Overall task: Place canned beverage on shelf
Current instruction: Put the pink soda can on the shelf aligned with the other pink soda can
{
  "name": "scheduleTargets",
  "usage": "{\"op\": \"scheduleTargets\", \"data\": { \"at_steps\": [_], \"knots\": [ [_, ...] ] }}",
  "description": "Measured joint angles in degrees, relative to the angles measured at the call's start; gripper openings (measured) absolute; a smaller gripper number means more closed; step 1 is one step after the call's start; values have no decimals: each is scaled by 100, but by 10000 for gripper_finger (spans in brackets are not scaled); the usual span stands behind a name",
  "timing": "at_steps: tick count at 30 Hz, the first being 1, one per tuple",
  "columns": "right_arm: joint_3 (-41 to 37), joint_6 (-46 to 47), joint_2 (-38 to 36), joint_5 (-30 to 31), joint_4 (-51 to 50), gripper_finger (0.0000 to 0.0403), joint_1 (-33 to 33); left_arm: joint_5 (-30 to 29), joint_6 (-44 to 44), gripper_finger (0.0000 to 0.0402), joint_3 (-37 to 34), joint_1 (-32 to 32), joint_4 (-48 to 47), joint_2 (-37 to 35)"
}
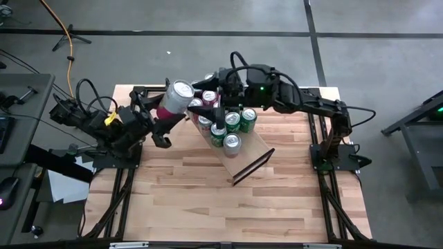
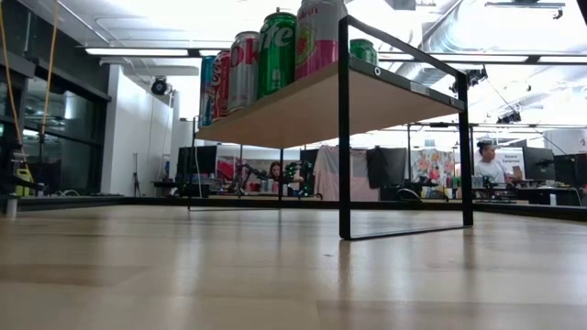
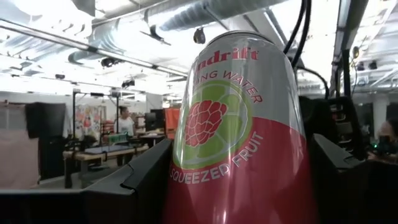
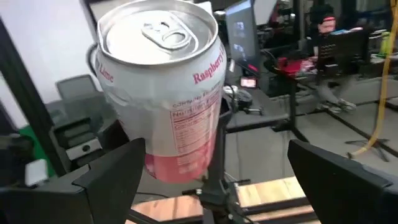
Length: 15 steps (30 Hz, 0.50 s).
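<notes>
My right gripper isn't ready to close on the raspberry-lime can (image 1: 176, 98) (image 4: 161, 93) and needs to move about 3 cm toward the can and about 2 cm up first. The can is beyond one finger, so my right gripper would miss it if it closed now.
My left gripper (image 1: 165, 123) is shut on a white and pink raspberry-lime can (image 1: 176, 98), held in the air over the table's far left part, beside the shelf's far end. The can fills the left wrist view (image 3: 239, 130). The shelf (image 1: 252, 149), a pale plank on a black frame, runs slantwise over the table's far middle. Several cans (image 1: 228, 128) stand on it, and they also show in the low view (image 2: 275, 55). My right gripper (image 1: 205, 93) is open above the shelf's far end, facing the held can (image 4: 161, 93). Its fingers (image 4: 106, 177) stand short of the can without touching it, one of them in front of the can's edge. My left gripper pinches the can's pink lower part (image 3: 186, 193) between its two fingers (image 3: 134, 183), which come from the table's left side, slanting up. The can is lifted clear of table and shelf. It is tilted, its silver top (image 1: 183, 90) toward the right arm.
The striped wooden tabletop (image 1: 180, 194) lies bare in its near half. The shelf's black frame legs (image 2: 345, 137) stand on it. Beyond the table the low view shows desks, monitors and a seated person (image 2: 491, 165).
</notes>
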Motion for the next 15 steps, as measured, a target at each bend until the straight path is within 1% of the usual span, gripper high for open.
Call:
{"op": "scheduleTargets", "data": {
  "at_steps": [4,9,11,13,15],
  "knots": [
    [-87,39,3,-273,372,381,0,214,-62,220,6,39,27,17],
    [-90,212,8,-672,950,381,55,153,-21,220,1,81,-75,158],
    [-83,282,-2,-826,1023,381,99,105,58,220,-9,115,-153,218],
    [-83,284,6,-834,1054,381,134,23,113,220,-11,147,-126,227],
    [-83,273,4,-707,1034,381,167,97,88,220,-11,157,-109,230]
  ]
}}
